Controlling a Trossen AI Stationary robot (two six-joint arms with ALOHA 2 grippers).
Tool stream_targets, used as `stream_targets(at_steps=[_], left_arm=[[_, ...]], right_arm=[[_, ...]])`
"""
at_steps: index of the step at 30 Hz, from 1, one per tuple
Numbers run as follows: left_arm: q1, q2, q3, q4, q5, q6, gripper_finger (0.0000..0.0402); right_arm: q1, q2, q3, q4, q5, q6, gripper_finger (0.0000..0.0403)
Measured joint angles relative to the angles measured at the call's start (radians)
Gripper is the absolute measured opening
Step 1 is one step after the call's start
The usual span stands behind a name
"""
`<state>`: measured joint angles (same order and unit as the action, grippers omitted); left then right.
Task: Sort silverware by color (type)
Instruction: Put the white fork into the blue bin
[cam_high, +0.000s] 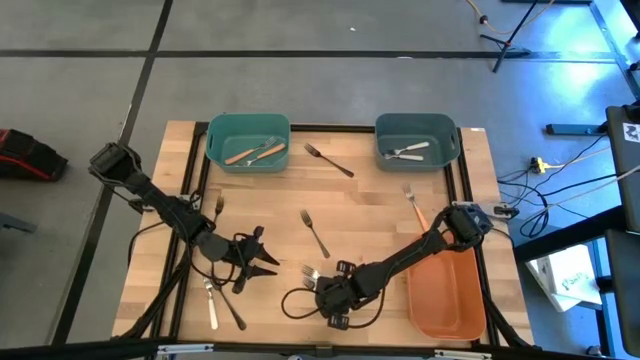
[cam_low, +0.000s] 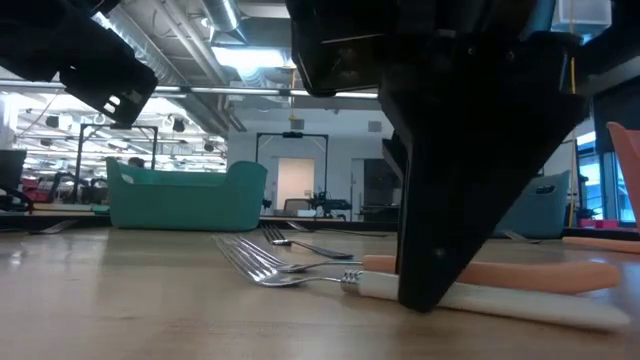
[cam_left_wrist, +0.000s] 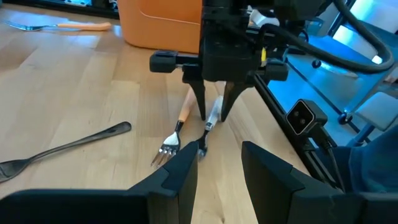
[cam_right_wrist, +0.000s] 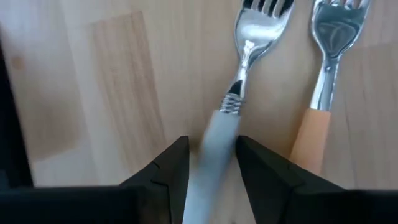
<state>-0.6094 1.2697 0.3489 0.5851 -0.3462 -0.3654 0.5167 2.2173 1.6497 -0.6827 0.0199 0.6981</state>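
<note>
My right gripper needs to close on the cream-handled fork now, because its fingers reach down to the wood on both sides of the cream handle (cam_right_wrist: 217, 138).
Two forks lie side by side near the table's front, one cream-handled (cam_right_wrist: 217, 134) and one orange-handled (cam_right_wrist: 309, 140). My right gripper (cam_left_wrist: 214, 111) points down over the cream handle (cam_left_wrist: 213, 116). It is open, with one finger on each side of the handle, and I see no touch. My left gripper (cam_left_wrist: 219, 167) hovers open to the left of them, holding nothing (cam_high: 255, 255). More silverware lies loose: metal forks (cam_high: 328, 160) (cam_high: 315, 232) and an orange-handled fork (cam_high: 413, 203). The teal bin (cam_high: 214, 150) and the blue-grey bin (cam_high: 450, 150) each hold some.
An orange bin (cam_high: 445, 295) stands at the front right, close to my right arm. Two more utensils (cam_high: 211, 305) (cam_high: 232, 310) lie at the front left, and one lies near the left rail (cam_high: 219, 207). Bare wood lies between the bins and the forks.
</note>
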Motion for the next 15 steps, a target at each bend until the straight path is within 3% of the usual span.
stream_targets(at_steps=[5,12,15], left_arm=[[0.000,0.000,0.000,0.001,0.000,-0.001,0.0119],[0.000,0.000,0.000,0.001,0.000,-0.001,0.0119],[0.000,0.000,0.000,0.001,0.000,-0.001,0.0119]], right_arm=[[0.000,0.001,0.000,-0.005,0.014,-0.053,0.0111],[0.000,0.001,0.000,-0.007,0.014,-0.153,0.0019],[0.000,0.001,0.000,-0.003,0.014,-0.162,0.0011]])
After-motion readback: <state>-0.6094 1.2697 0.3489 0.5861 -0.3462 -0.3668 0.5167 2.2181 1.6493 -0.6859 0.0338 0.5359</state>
